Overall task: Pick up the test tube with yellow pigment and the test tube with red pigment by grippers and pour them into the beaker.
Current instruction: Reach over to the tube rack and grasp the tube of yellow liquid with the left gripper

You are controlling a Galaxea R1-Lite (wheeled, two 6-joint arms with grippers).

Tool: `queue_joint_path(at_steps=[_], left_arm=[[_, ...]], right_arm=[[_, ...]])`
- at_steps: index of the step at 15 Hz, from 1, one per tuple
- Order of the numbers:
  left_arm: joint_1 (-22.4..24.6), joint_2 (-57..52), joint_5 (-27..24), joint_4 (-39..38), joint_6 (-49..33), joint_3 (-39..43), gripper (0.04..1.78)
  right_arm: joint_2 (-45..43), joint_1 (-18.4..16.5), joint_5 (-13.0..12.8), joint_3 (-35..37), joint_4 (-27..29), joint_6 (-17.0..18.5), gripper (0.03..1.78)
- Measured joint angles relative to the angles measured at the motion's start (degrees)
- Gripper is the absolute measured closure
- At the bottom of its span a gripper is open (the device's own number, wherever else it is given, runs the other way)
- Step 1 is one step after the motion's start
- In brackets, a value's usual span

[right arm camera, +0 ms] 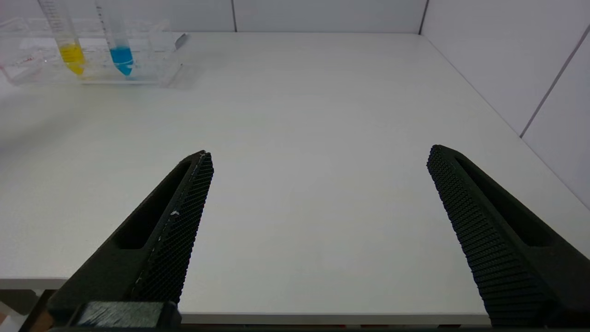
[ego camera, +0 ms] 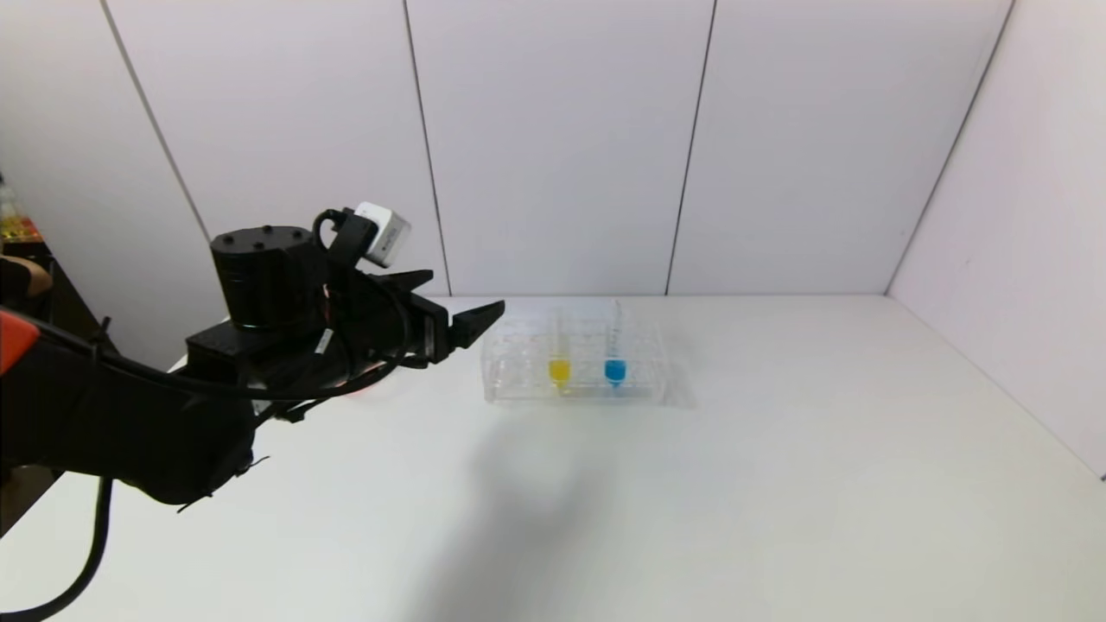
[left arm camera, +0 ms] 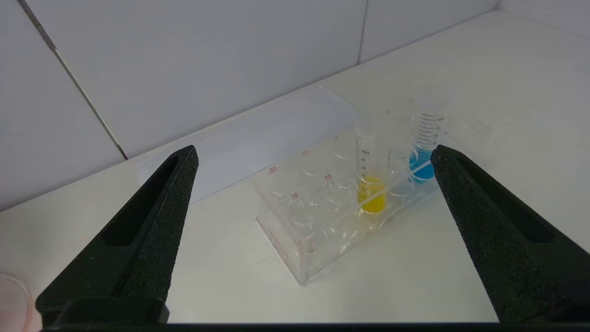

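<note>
The test tube's bare side below its rim (left arm camera: 372, 148) stands above the slotted rack. My left gripper will reach the yellow test tube and grab it there.
The test tube with yellow pigment (ego camera: 559, 367) (left arm camera: 371, 184) (right arm camera: 71, 48) stands upright in a clear rack (ego camera: 518, 376) (left arm camera: 295, 216) at the table's back middle. My left gripper (ego camera: 465, 294) (left arm camera: 314, 152) hovers open just left of the rack, pointing at it, with nothing between its fingers. My right gripper (right arm camera: 319, 153) is open and empty over the table's near edge, far from the rack, and does not show in the head view. The test tube with red pigment is out of view.
A tube with blue liquid (ego camera: 614, 370) (left arm camera: 421, 161) (right arm camera: 120, 53) stands in the rack to the right of the yellow one. A pale flat sheet (left arm camera: 258, 138) lies behind the rack by the wall. A pink rim (left arm camera: 14, 299) shows beneath my left gripper.
</note>
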Motion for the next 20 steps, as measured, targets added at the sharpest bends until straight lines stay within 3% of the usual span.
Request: queue_joint_path(at_steps=[2,9,13,20], left_arm=[[-3.0,3.0,5.0,-1.3,-0.5,-2.5,0.06],[-7.3,9.4,7.0,-1.5,-2.0,-6.9,0.06],[-10.3,13.6,13.6,-1.2,-2.1,-11.1,0.06],[-12.1,19.2,17.6,-0.5,-3.1,-15.7,0.06]], right_arm=[[0.0,0.0,0.0,0.0,0.0,0.0,0.11],[0.0,0.0,0.0,0.0,0.0,0.0,0.11],[0.0,0.0,0.0,0.0,0.0,0.0,0.11],[0.0,0.0,0.0,0.0,0.0,0.0,0.11]])
